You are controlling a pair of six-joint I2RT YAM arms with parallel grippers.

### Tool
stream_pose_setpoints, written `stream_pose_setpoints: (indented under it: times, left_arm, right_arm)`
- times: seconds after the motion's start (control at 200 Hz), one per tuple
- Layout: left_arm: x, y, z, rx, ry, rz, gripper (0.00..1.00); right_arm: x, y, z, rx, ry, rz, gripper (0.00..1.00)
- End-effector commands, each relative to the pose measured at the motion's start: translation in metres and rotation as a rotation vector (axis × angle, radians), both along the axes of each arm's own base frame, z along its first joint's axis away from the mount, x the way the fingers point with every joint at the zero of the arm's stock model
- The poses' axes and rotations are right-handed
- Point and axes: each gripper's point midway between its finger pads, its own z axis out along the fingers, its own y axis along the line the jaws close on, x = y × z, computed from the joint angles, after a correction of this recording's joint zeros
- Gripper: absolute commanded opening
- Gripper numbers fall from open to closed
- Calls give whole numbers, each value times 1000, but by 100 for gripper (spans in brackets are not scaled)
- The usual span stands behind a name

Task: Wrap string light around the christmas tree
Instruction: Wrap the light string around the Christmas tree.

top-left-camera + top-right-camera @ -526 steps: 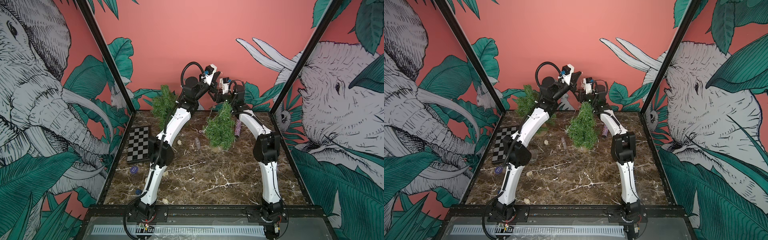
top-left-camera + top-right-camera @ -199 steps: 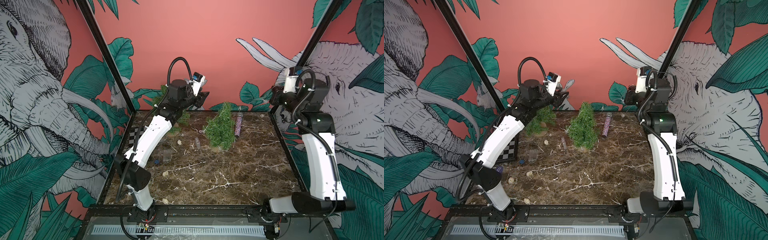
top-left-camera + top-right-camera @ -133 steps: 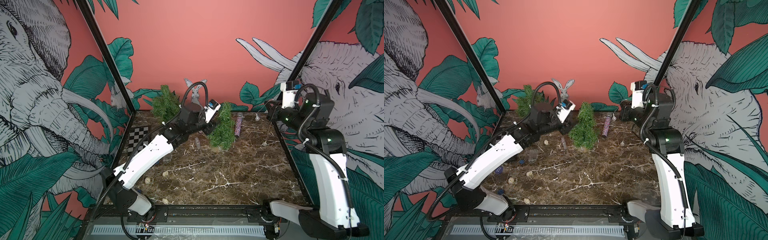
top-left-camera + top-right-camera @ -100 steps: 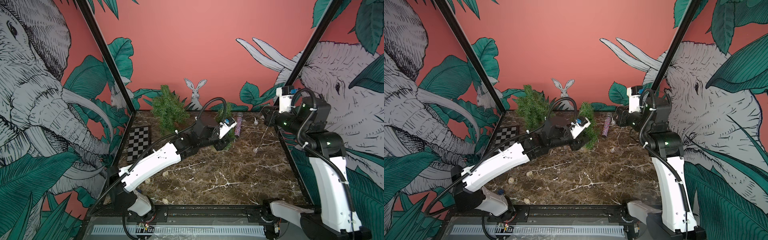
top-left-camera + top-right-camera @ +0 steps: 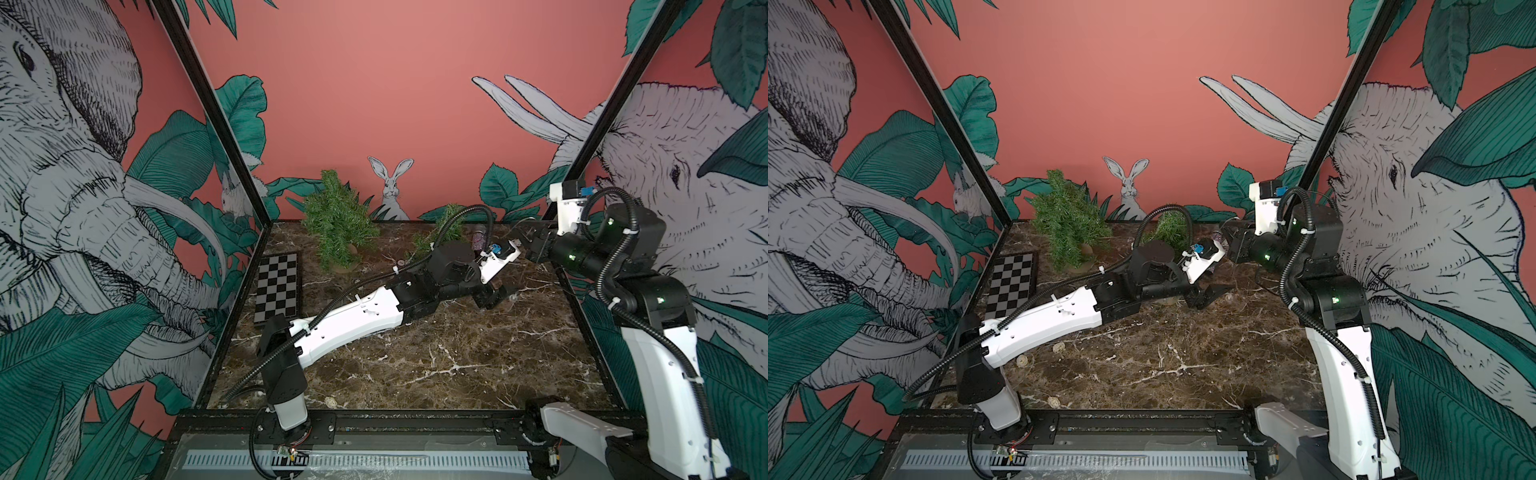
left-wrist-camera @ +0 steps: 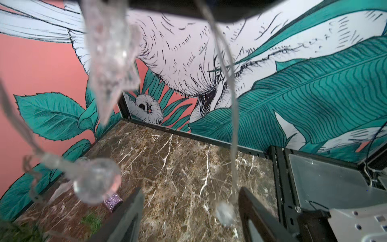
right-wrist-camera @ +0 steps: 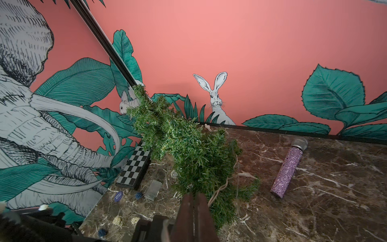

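Note:
My left gripper grabs the hanging piece of the string light near the dangling bulb next, free of my right gripper. It then wraps the string light around the christmas tree [image 7: 201, 159].
The christmas tree [image 7: 201, 159] stands mid-table at the back, with a thin clear strand lying across its branches. In both top views my left arm hides most of it [image 5: 446, 226] [image 5: 1169, 228]. The string light [image 6: 232, 117] hangs as clear strands and bulbs right in front of the left wrist camera. My left gripper [image 6: 190, 189] [image 5: 492, 297] is open low over the table, right of the tree. One bulb [image 6: 224, 211] dangles between its fingers [image 6: 257, 211]. My right gripper [image 7: 193, 196] [image 5: 525, 240] is shut on the string light, just above and behind the left one.
A second green tree [image 5: 338, 224] stands at the back left beside a chessboard [image 5: 277, 289]. A purple glitter microphone [image 7: 288, 169] lies right of the christmas tree. A clear battery box [image 7: 154, 189] and small wicker balls [image 5: 1025, 360] sit on the marble table [image 5: 436, 365].
My left arm swung down from high at the back left and stretched across to the right of the tree, its jaws opening. My right arm, still shut, sank a little at the back right.

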Motion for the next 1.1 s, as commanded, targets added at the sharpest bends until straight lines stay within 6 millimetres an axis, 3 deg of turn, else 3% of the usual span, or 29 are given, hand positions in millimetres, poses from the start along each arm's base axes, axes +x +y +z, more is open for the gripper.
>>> stream_pose_setpoints:
  times: [0.0, 0.09, 0.195, 0.305, 0.445, 0.54, 0.685, 0.8, 0.9, 1.095]
  left_arm:
    - [-4, -8, 48, -175, -29, -40, 69]
    - [-7, -16, 49, -225, -4, -74, 62]
    - [-13, -20, 43, -241, 23, -115, 46]
    - [-13, -16, 36, -224, 31, -106, 25]
    - [-16, -2, 12, -135, 59, -85, 0]
    - [-26, 13, -5, -77, 97, -95, 0]
    - [-38, 57, -14, 23, 62, -57, 0]
    - [-34, 95, -21, 135, 26, 21, 0]
    - [-19, 130, -22, 225, -5, 125, 0]
    - [25, 211, 4, 236, -49, 376, 0]
  right_arm:
    - [-3, 9, 15, 64, -48, 46, 0]
    - [-2, 10, 13, 72, -43, 49, 0]
    - [0, 10, 6, 60, -33, 45, 0]
    - [4, 10, -3, 52, -15, 43, 0]
    - [14, 13, -13, 76, 2, 47, 0]
    - [20, 18, -18, 108, 14, 64, 0]
    - [26, 26, -23, 151, 23, 98, 3]
    - [31, 34, -22, 208, 18, 138, 5]
    - [35, 46, -22, 249, 27, 188, 9]
    - [43, 60, -27, 243, 41, 227, 23]
